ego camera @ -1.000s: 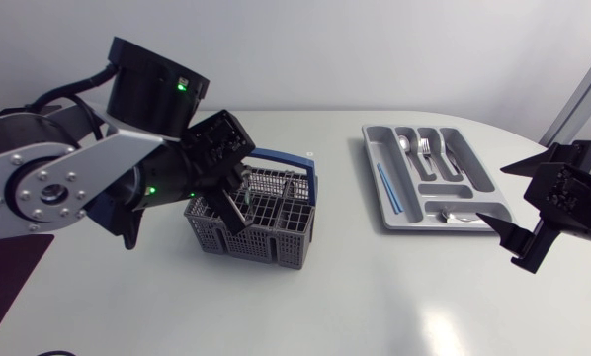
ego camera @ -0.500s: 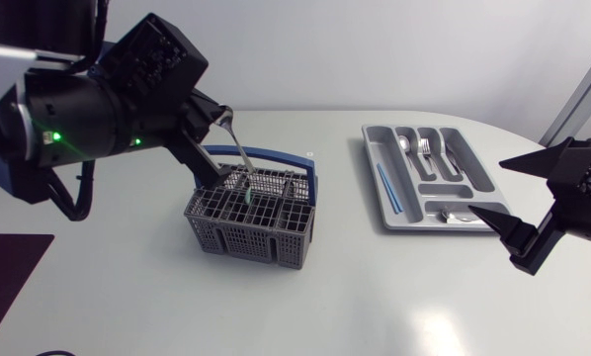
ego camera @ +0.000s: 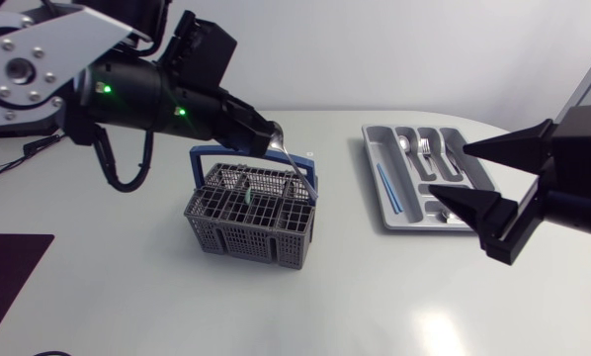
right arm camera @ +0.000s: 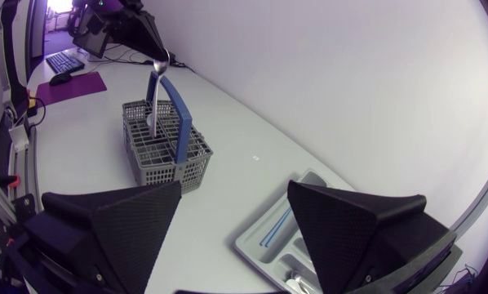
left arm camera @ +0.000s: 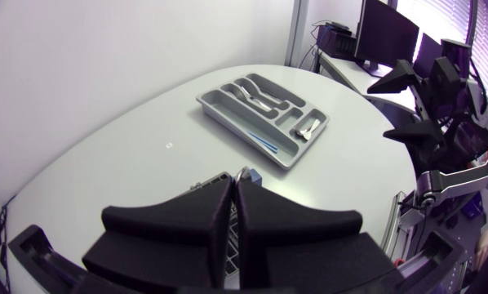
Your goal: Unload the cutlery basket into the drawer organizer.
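I will next use my right gripper to grab the spoon by its bare handle (right arm camera: 155, 110) hanging below, because my left gripper's fingers crowd the spoon's bowl.
The grey cutlery basket (ego camera: 248, 220) with a blue handle stands left of the table's middle and also appears in the right wrist view (right arm camera: 164, 151). Just above its right end my left gripper (ego camera: 273, 138) (left arm camera: 234, 186) is shut on a silver piece of cutlery (ego camera: 295, 165) (right arm camera: 153, 96), which hangs slanted over the basket. A green-tipped piece (ego camera: 246, 198) stands inside the basket. At the right, the grey drawer organizer (ego camera: 382, 213) (left arm camera: 219, 104) (right arm camera: 256, 233) lies flat. My right gripper (ego camera: 448, 169) (right arm camera: 236, 200) hovers open above its near end, holding nothing.
The organizer holds spoons and forks (ego camera: 424, 148) in its upper slots, thin blue sticks (ego camera: 388, 188) in its left slot and a metal piece (ego camera: 458, 215) in its front slot. White tabletop (ego camera: 345, 247) separates the basket from the organizer.
My left arm rose out of the basket with the silver piece and swung right over the basket's right end. My right gripper moved left, over the organizer's near end.
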`<action>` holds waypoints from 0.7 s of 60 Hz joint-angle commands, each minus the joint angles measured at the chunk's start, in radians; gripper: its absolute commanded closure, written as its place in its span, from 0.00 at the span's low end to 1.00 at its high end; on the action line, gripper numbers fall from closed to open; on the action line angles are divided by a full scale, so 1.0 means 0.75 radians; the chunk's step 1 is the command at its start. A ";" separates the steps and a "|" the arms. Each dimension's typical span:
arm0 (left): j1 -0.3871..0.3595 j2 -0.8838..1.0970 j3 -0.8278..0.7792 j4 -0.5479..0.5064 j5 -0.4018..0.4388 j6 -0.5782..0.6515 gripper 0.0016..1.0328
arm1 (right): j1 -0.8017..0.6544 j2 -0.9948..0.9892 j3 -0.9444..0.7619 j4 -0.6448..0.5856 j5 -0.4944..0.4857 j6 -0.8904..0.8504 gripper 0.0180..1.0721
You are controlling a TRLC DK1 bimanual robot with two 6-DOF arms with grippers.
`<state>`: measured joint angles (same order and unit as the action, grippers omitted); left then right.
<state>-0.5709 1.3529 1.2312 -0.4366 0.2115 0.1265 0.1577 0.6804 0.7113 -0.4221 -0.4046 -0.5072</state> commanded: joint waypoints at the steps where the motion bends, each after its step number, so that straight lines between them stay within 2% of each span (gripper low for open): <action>1: 0.008 0.098 0.087 -0.007 0.060 -0.097 0.97 | 0.148 0.060 0.040 0.054 0.087 0.163 0.14; 13: -0.030 0.221 0.191 -0.044 0.098 -0.134 0.97 | 0.479 0.224 0.066 0.182 0.296 0.288 0.14; 16: -0.032 0.243 0.211 -0.054 0.125 -0.146 0.97 | 0.530 0.273 0.072 0.219 0.321 0.306 0.17; 27: -0.039 0.291 0.258 -0.083 0.143 -0.160 0.97 | 0.581 0.439 0.123 0.315 0.351 0.349 0.18; 38: -0.045 0.311 0.297 -0.103 0.143 -0.167 0.97 | 0.579 0.580 0.215 0.324 0.347 0.400 0.22; 42: -0.045 0.319 0.312 -0.107 0.145 -0.167 0.97 | 0.579 0.613 0.236 0.324 0.347 0.421 0.29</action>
<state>-0.5968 1.5616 1.4242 -0.5076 0.3099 0.0257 0.5831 1.1007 0.8490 -0.1894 -0.1513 -0.2359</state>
